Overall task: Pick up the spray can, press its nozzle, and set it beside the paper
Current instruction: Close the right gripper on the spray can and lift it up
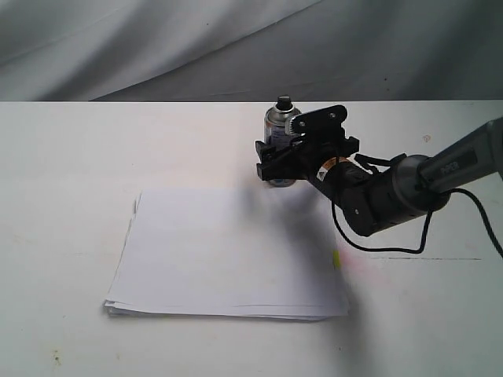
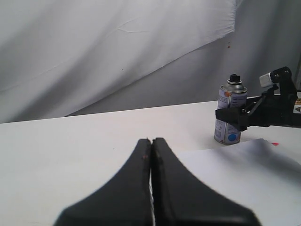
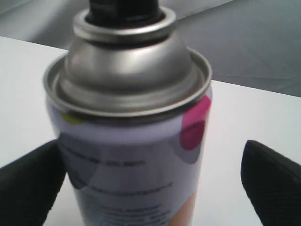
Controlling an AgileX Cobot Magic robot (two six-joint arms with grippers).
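My right gripper will next grab the can by its printed body (image 1: 276, 136), so that the spray can's black nozzle (image 1: 284, 102) stays free to be pressed.
The spray can (image 1: 278, 119) stands upright on the white table just behind the paper (image 1: 228, 251), its black nozzle (image 1: 284, 101) on top. My right gripper (image 1: 277, 161) is open and straddles the can's lower body; in the right wrist view the can (image 3: 131, 141) fills the space between the two black fingers (image 3: 270, 179), with a gap on one side. The left wrist view shows the can (image 2: 230, 117) with its blue dot, the nozzle (image 2: 234, 77), and the paper (image 2: 235, 174) from afar. My left gripper (image 2: 151, 141) is shut and empty, away from the can.
The white table (image 1: 63, 157) runs back to a grey cloth backdrop (image 1: 157, 47). A small yellow mark (image 1: 336, 259) sits at the paper's right edge. The right arm's black cable (image 1: 354, 239) hangs just above the table beside the paper.
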